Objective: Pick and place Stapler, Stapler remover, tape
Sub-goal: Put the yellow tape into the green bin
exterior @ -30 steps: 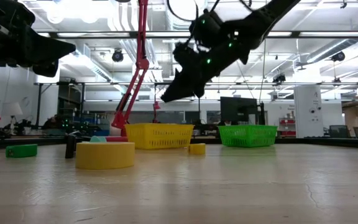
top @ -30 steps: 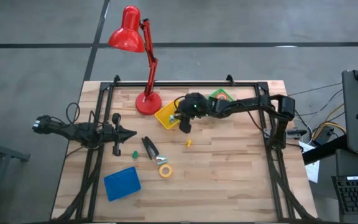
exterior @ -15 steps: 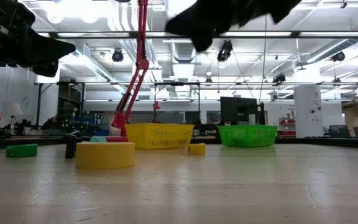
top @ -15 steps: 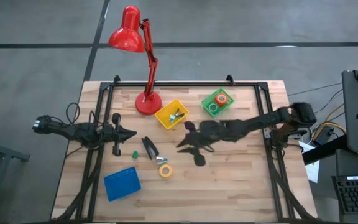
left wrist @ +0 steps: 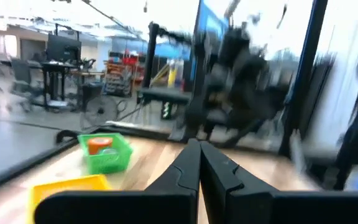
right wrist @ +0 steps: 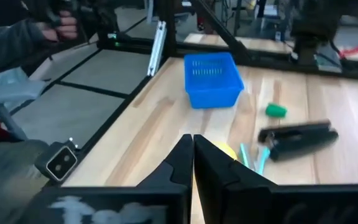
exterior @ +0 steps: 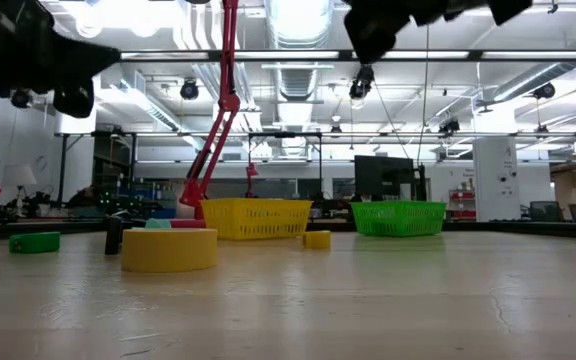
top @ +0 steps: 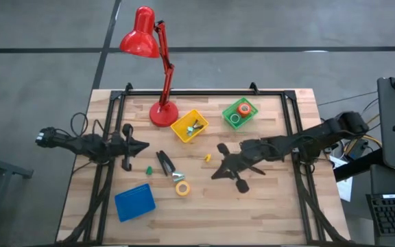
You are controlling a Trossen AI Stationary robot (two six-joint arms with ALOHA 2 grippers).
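Note:
I should pick and place the tape next, so I should grab the yellow tape roll by its ring side [top: 182, 193] with my left gripper.
The black stapler [top: 163, 162] lies flat on the table left of centre, also seen in the right wrist view [right wrist: 297, 138]. A small teal thing [top: 177, 176], perhaps the stapler remover, lies at its near end. A yellow tape roll [top: 182, 188] lies flat beside them, large in the low view [exterior: 168, 248]. Orange and green tape rolls sit in the green basket [top: 239, 112]. My right gripper [top: 215, 175] hangs shut and empty above the table's middle, right of the stapler. My left gripper [top: 142, 145] waits shut at the left, above the table.
A yellow basket [top: 189, 127] with a small green and white thing in it stands by the red lamp's base [top: 162, 114]. A blue basket [top: 134, 202] stands near left. A small green piece [top: 149, 169] and a small yellow piece [top: 208, 157] lie loose. A black frame rims the table.
My right gripper has left the yellow basket and swung toward the table's near and right edges, rising out of the top of the low view. The things on the table have stayed where they were.

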